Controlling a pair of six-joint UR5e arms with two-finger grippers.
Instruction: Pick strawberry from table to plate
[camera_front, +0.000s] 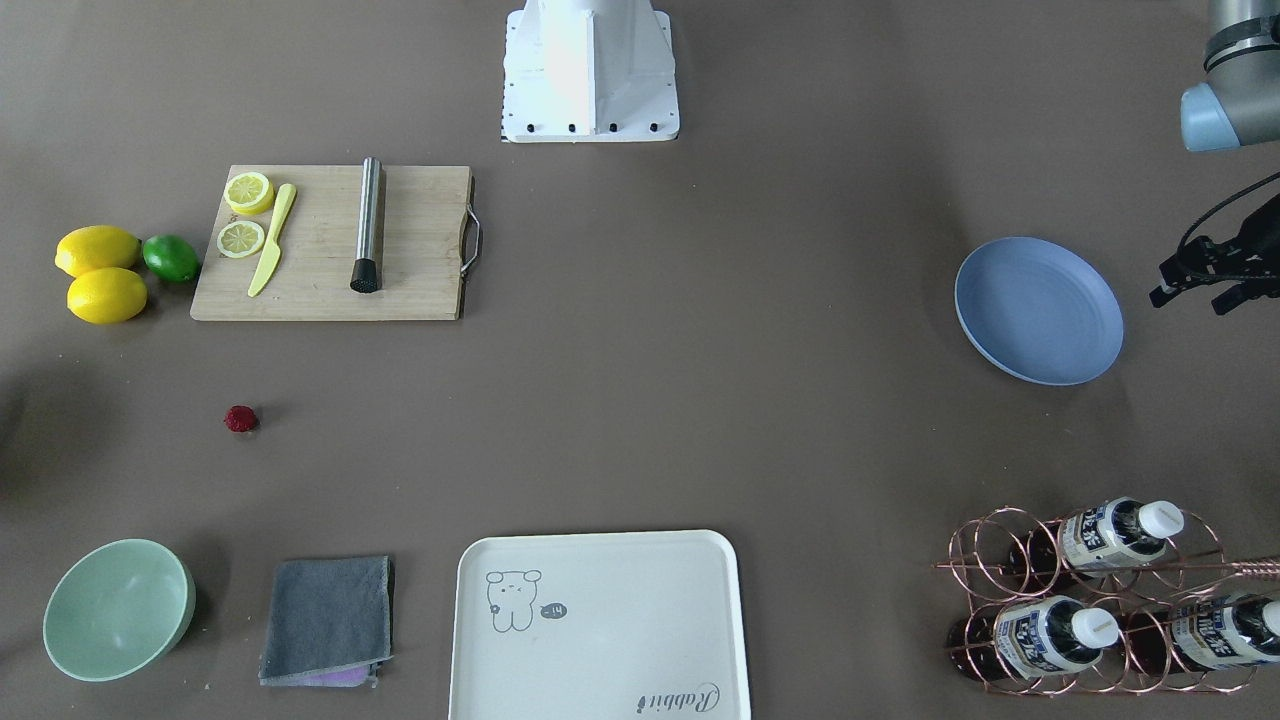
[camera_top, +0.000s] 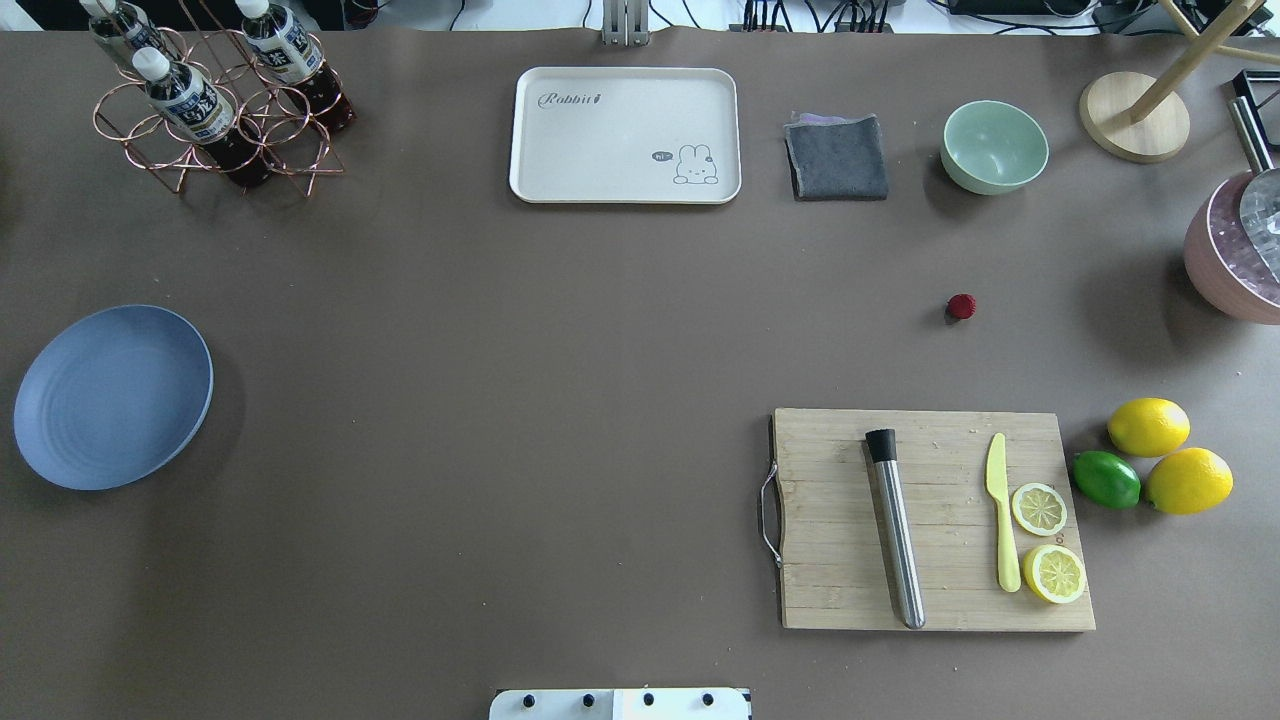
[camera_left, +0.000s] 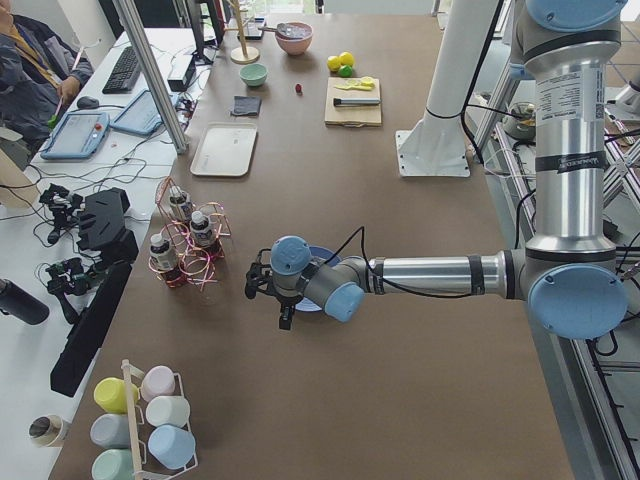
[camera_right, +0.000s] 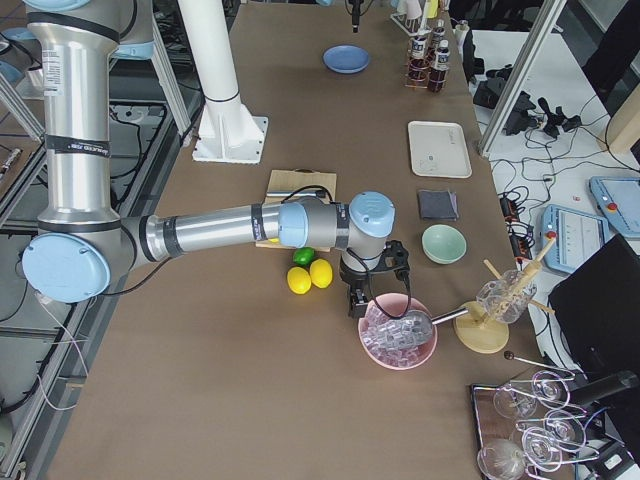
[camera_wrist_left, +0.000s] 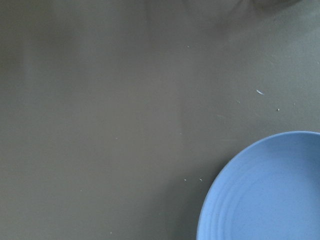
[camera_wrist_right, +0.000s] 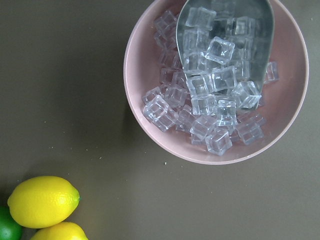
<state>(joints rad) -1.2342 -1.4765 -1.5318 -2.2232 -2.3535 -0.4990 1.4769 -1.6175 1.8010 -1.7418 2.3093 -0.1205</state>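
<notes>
The blue plate needs to come within reach of the strawberry (camera_front: 240, 419), so my left gripper should next grab the plate by its raised rim (camera_front: 1104, 288).
The strawberry (camera_front: 240, 419) (camera_top: 961, 306) is a tiny dark-red berry lying alone on the bare table (camera_top: 560, 340), between the mint bowl and the cutting board. The periwinkle plate (camera_front: 1038, 310) (camera_top: 112, 396) sits empty at the opposite end, and its rim (camera_wrist_left: 260, 195) fills the left wrist view's corner. My left gripper (camera_front: 1193, 298) (camera_left: 268, 305) hangs just beside the plate, its two fingers apart and holding nothing. My right gripper (camera_right: 362, 300) hovers by the pink ice bowl, far from the berry. It is open.
A cutting board (camera_top: 935, 520) carries lemon slices, a yellow knife and a steel muddler. Lemons and a lime (camera_top: 1103, 476) lie beside it. Also here: mint bowl (camera_top: 994, 146), grey cloth (camera_top: 837, 158), cream tray (camera_top: 625, 135), bottle rack (camera_top: 215, 100), ice bowl (camera_wrist_right: 215, 80).
</notes>
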